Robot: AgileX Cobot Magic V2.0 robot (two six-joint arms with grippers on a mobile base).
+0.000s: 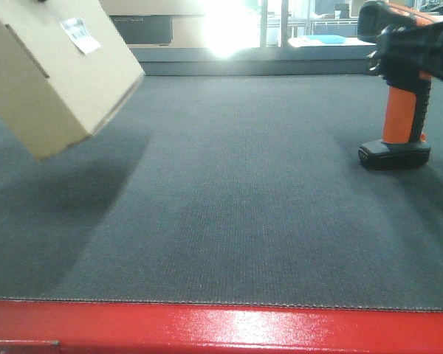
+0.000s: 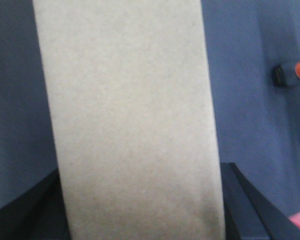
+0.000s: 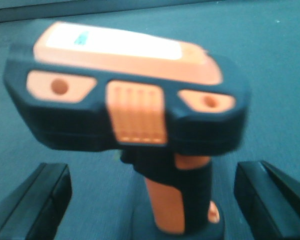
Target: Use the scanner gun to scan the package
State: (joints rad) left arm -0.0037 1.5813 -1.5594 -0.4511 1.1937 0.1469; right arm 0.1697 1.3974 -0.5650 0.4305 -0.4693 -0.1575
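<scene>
The scanner gun (image 1: pixel 400 112) already stands on the table by itself, so my open right gripper needs to back away from it next.
The package (image 1: pixel 55 74), a tan cardboard box, hangs tilted above the grey mat at the upper left. Its white barcode label (image 1: pixel 80 34) faces up and to the right, and a narrow slot shows on its end. My left gripper (image 2: pixel 140 210) is shut on the package (image 2: pixel 130 120), with a dark finger (image 2: pixel 242 200) pressed against each side. The scanner gun (image 1: pixel 402 118) stands upright on its black base at the right. My right gripper (image 3: pixel 152 200) is open around the scanner gun (image 3: pixel 130 95), with its fingers (image 3: pixel 35 200) wide of the orange handle and not touching it.
The grey mat (image 1: pixel 229 206) covers the table, with a red edge (image 1: pixel 207 328) along the front. A longer tan carton with a dark panel (image 1: pixel 144 28) lies at the back. Bright glare (image 1: pixel 225 29) washes out the far middle.
</scene>
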